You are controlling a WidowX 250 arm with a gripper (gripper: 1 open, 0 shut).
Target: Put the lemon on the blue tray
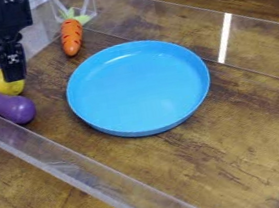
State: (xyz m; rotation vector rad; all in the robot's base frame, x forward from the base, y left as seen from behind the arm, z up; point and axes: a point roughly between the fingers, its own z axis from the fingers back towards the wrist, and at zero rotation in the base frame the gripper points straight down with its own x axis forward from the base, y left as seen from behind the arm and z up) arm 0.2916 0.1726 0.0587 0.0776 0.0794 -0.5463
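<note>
My gripper lowers before closing on the lemon, since my fingers stop at the top of the lemon, above its widest part (8, 87).
The lemon (3, 86) is small and yellow and lies on the wooden table at the far left, just above the purple eggplant (7, 108). My black gripper (13, 75) points straight down onto the lemon and hides its upper part. Its jaws stand open, with the tips at the fruit's top. I cannot tell whether they touch it. The blue tray (140, 88) is a large round dish in the middle of the table, to the right of the lemon, with nothing in it.
An orange carrot (72, 37) with green leaves lies at the back, right of the gripper. Clear plastic walls (74, 173) fence the table at the front left and along the back right. Bare wood lies in front of the tray.
</note>
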